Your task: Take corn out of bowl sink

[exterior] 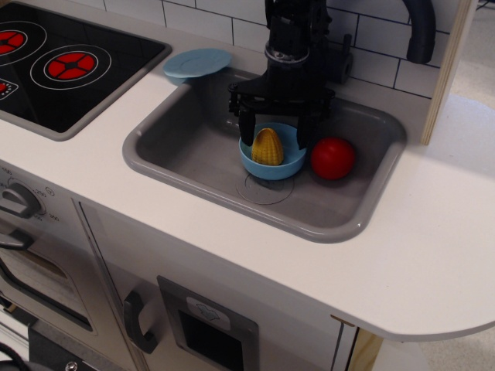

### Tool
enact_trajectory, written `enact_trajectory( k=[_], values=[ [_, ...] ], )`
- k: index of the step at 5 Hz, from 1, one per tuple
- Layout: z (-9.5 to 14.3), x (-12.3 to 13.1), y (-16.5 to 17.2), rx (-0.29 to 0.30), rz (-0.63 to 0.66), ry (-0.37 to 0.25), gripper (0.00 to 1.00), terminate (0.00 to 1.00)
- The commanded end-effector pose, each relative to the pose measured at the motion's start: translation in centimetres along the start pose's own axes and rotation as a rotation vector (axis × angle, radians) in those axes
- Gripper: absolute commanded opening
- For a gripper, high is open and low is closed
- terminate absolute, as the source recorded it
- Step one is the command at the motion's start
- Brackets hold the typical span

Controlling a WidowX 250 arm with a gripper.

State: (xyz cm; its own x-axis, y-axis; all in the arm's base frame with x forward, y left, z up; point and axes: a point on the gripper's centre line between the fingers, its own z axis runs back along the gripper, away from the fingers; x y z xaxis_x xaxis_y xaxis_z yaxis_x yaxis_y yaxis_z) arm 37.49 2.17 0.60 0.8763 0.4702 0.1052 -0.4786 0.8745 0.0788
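Observation:
I should next use my gripper to grab the yellow corn by its tapered end point(267, 135), so that I can take the corn out of the light blue bowl point(272, 168).
The yellow corn point(267, 147) sits in the light blue bowl point(272, 168), which stands in the middle of the grey sink point(138, 146) just behind the round drain mark point(261, 190). My black gripper point(275, 136) hangs low over the bowl's back half. It is open, with one finger point(246, 133) at the bowl's left edge and the other at its right edge. The corn lies between and just in front of the fingers, and they are not closed on it.
A red ball point(332, 158) lies in the sink right of the bowl, close to my right finger. A flat light blue plate point(197, 64) rests on the sink's back-left corner. The black stove point(62, 66) is at the left and a dark faucet point(421, 31) at the back right.

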Motion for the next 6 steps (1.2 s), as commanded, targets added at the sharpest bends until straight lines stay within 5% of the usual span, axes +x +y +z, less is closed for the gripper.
enact_trajectory(
  k=[1, 3, 6],
  values=[
    [1.1, 1.2, -0.6, -0.003, 0.017, -0.051, 0.0, 0.0],
    [2.2, 1.6, -0.3, -0.028, 0.047, -0.062, 0.0, 0.0],
    [6.4, 1.7, 1.1, -0.149, 0.054, -0.067, 0.0, 0.0]
  ],
)
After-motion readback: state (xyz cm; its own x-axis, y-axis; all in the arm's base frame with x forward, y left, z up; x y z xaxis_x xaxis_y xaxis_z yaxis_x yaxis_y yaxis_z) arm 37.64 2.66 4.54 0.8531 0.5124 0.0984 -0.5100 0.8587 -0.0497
